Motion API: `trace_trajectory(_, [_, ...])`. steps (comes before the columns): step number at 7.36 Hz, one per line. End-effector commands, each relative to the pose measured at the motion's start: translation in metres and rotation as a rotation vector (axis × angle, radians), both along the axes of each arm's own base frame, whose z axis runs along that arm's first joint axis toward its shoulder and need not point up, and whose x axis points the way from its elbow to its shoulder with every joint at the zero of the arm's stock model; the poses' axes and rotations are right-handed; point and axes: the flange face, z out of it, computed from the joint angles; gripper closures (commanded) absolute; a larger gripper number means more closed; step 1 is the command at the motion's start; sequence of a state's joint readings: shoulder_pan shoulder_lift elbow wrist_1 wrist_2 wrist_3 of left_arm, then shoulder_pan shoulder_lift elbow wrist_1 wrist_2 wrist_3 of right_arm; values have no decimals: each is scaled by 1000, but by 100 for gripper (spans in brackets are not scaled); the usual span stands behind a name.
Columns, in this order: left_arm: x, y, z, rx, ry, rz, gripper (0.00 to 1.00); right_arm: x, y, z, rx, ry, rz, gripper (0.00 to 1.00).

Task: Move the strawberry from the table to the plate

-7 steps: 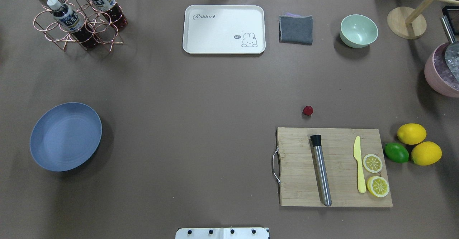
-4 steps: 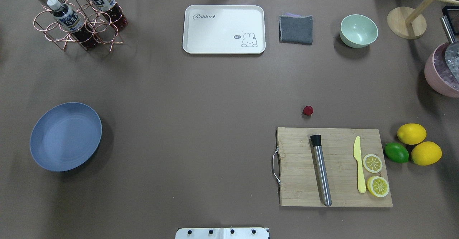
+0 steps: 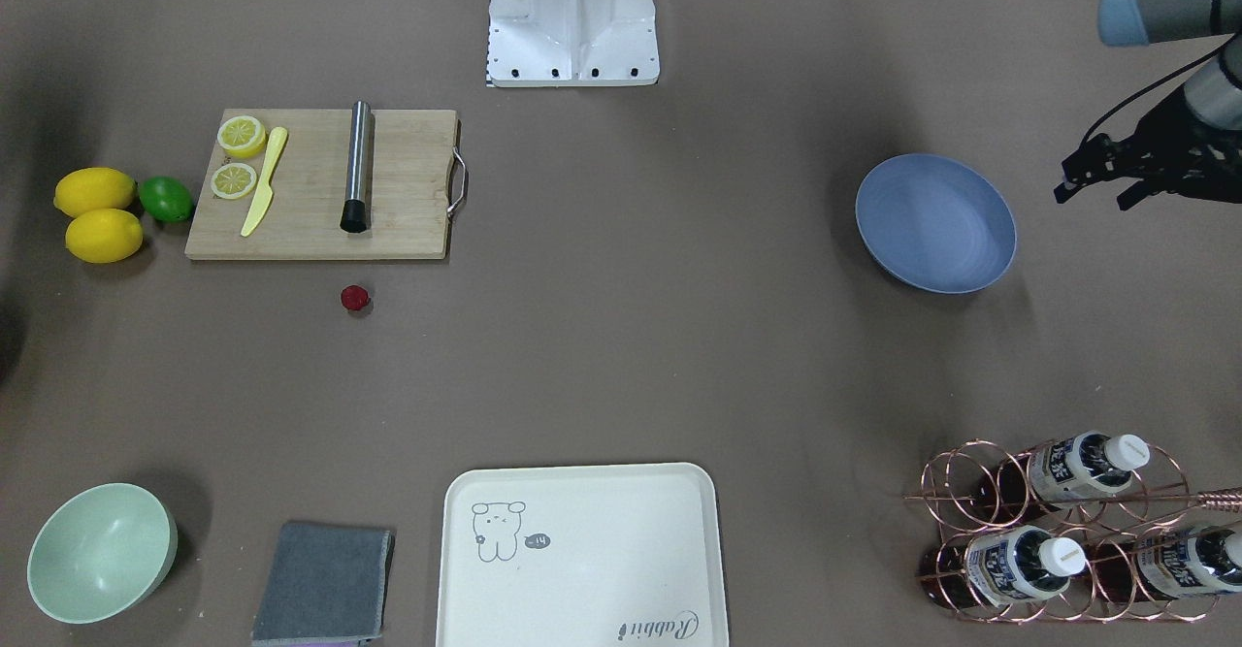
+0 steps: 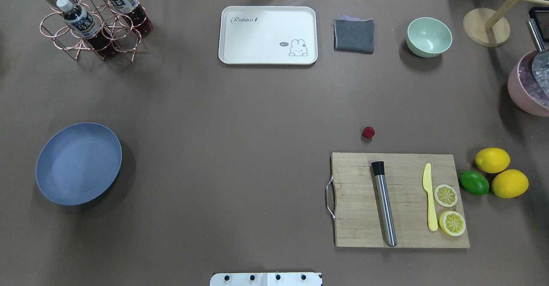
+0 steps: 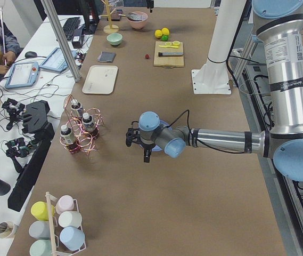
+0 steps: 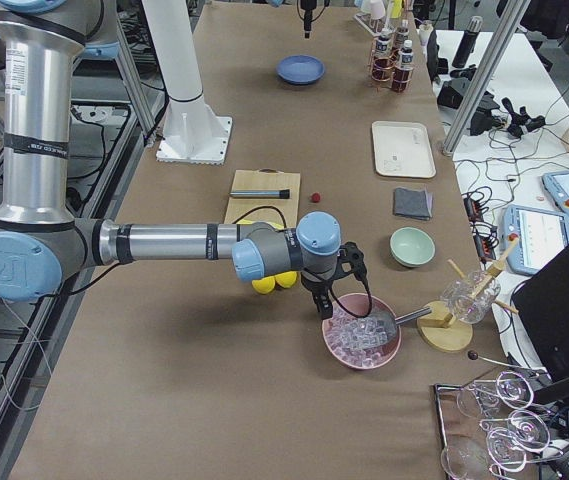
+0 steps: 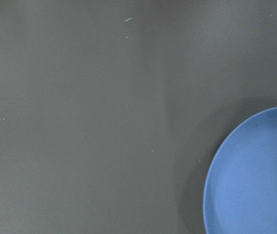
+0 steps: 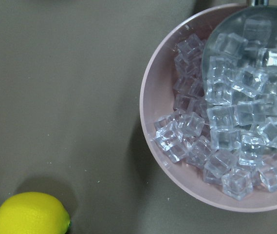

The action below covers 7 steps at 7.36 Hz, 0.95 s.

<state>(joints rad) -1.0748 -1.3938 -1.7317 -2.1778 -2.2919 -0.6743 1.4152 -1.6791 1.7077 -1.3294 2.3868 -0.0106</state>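
Note:
My left gripper grabs the plate by its outer rim (image 3: 1005, 199) next, to bring the plate close to the strawberry (image 3: 355, 298) for serving.
The strawberry (image 4: 368, 132) (image 3: 355, 298), small and dark red, lies on the bare brown table (image 4: 240, 118) just beyond the cutting board. The blue-grey plate (image 4: 78, 163) (image 3: 936, 223) sits far off on the table's left side and holds nothing. My left gripper (image 3: 1092, 199) (image 5: 137, 150) hovers just outside the plate, open, nothing between its fingers; its wrist view catches the plate's rim (image 7: 226, 161). My right gripper (image 6: 339, 300) hangs open at the table's right end by the pink ice bowl, far from the strawberry.
A wooden cutting board (image 4: 356, 217) carries a steel muddler, a yellow knife and two lemon slices. Two lemons (image 4: 492, 160) and a lime (image 4: 474, 182) lie to its right. The pink ice bowl (image 8: 153, 122), mint bowl (image 4: 429, 37), grey cloth, cream tray (image 4: 268, 35) and bottle rack (image 4: 92, 20) line the edges.

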Motion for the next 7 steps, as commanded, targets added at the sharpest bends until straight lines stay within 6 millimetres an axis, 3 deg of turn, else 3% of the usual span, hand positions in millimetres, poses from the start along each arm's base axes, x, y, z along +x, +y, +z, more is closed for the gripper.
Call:
trace_trajectory(1, [51, -24, 19, 17, 0, 4, 7, -6, -3, -8, -20, -6, 24, 0])
trace_trajectory(2, [59, -31, 13, -5, 18, -18, 15, -6, -3, -8, -21, -6, 25, 0])
trace_trajectory(6, [80, -12, 18, -30, 43, -11, 54, -6, -9, -17, -3, -3, 28, 0])
trace_trajectory(7, [79, -10, 20, -32, 41, -11, 91, -6, -8, -19, 0, -6, 28, 0])
